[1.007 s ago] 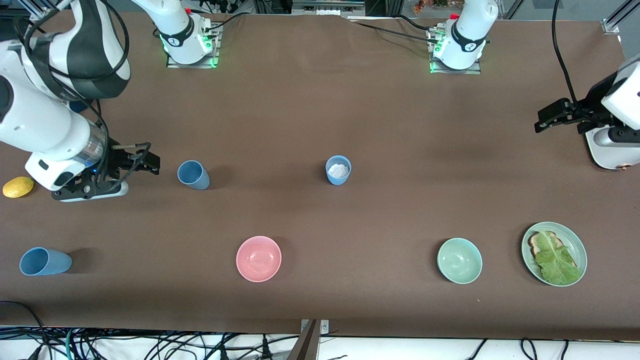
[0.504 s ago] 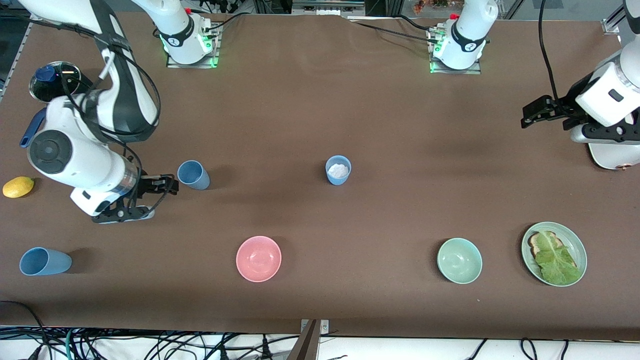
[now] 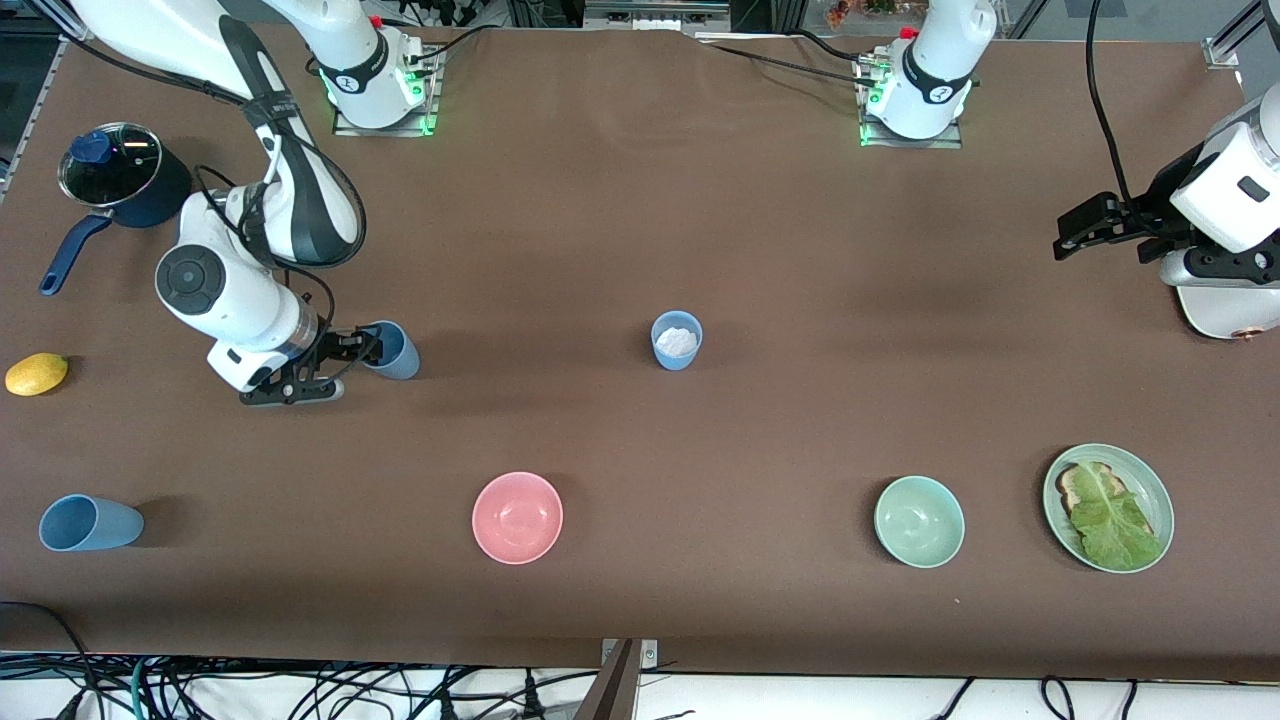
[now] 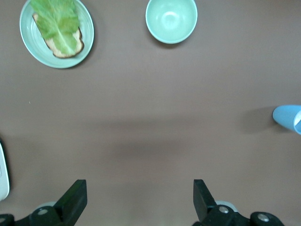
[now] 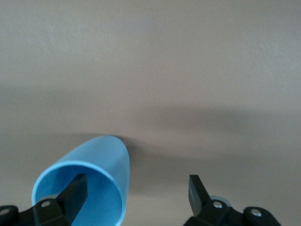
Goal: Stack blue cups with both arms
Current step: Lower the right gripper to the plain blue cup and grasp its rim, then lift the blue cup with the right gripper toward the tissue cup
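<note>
I will grip the upright blue cup by its rim with my right gripper next, so that I can stack it with the cup of white tissue.
Three blue cups are on the table. One stands upright with its mouth toward my right gripper. In the right wrist view this cup fills the lower corner. The right gripper is open, with one finger at the cup's mouth and the other outside its wall. A second cup stands upright mid-table with white tissue in it; its edge shows in the left wrist view. A third cup stands upright near the front camera at the right arm's end. My left gripper is open and empty, waiting in the air at the left arm's end.
A dark-blue lidded pot and a lemon sit at the right arm's end. A pink bowl, a green bowl and a green plate with toast and lettuce line the near side.
The right arm has swung in from the right arm's end, bringing its open gripper up to the first cup's mouth. The left gripper shifted slightly. No cup has moved.
</note>
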{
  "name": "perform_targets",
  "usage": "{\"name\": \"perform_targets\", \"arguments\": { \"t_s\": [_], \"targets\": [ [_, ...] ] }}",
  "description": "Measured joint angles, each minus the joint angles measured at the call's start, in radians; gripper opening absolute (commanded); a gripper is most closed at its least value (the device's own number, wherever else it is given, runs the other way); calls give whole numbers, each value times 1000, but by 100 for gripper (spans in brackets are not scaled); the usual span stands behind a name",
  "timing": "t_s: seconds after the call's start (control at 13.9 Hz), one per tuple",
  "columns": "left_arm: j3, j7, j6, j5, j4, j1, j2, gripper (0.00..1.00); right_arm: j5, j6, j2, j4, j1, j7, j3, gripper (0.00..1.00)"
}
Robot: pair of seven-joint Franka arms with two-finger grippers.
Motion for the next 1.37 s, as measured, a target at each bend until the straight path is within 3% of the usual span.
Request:
{"name": "perform_targets", "arguments": {
  "t_s": [0.29, 1.01, 1.37],
  "targets": [
    [0, 0, -19, 0, 0, 0, 0, 100, 0, -9, -49, -22, 0, 0, 0, 92],
    [-1, 0, -19, 0, 7, 0, -2, 100, 0, 31, -47, -83, 0, 0, 0, 44],
    [-1, 0, -19, 0, 7, 0, -2, 100, 0, 37, -45, -84, 0, 1, 0, 30]
  ]
}}
